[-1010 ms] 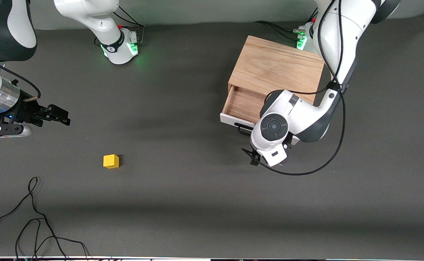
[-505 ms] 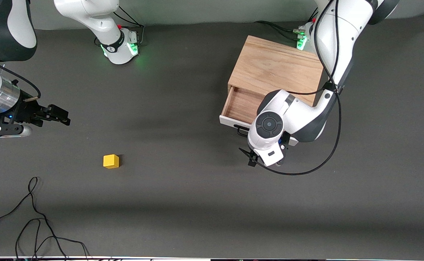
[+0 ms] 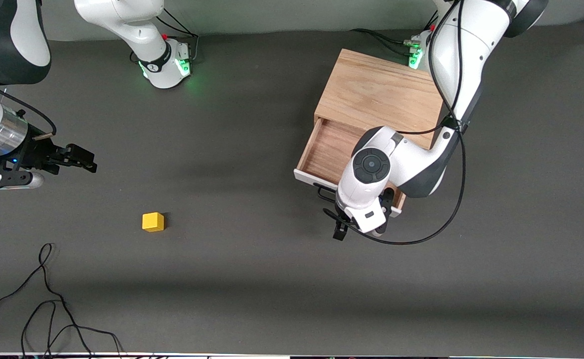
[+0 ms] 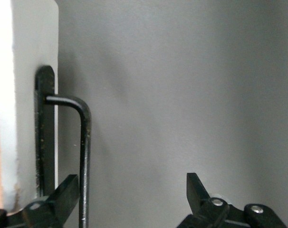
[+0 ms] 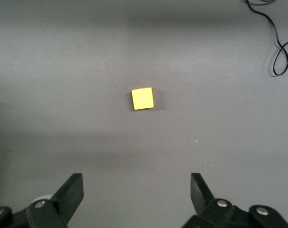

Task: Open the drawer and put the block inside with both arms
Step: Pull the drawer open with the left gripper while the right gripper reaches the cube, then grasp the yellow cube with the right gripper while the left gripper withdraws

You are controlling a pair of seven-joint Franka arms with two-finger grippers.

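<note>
I need to grab the yellow block (image 3: 152,222) by its body with my right gripper next. Then it can go inside the drawer (image 3: 327,148).
The light oak cabinet (image 3: 381,92) stands at the left arm's end of the table. Its drawer (image 3: 327,148) is partly slid out, with the white front panel (image 3: 307,177) toward the front camera. My left gripper (image 4: 133,184) is open in front of that panel. The black bar handle (image 4: 85,152) runs between its fingers, close to one finger (image 4: 63,192). The left wrist (image 3: 370,169) covers this gripper in the front view. The yellow block (image 3: 152,222) lies on the grey mat toward the right arm's end. My right gripper (image 3: 87,159) hangs open and empty in the air, and the block (image 5: 143,99) shows on the mat in its wrist view.
A loose black cable (image 3: 47,299) curls on the mat nearer the front camera than the block, at the right arm's end. It also shows in the right wrist view (image 5: 278,45). Bare mat lies between the block and the drawer.
The left arm has moved toward the front camera with the handle, and the drawer has slid farther out of the cabinet. The right arm and the block have not moved.
</note>
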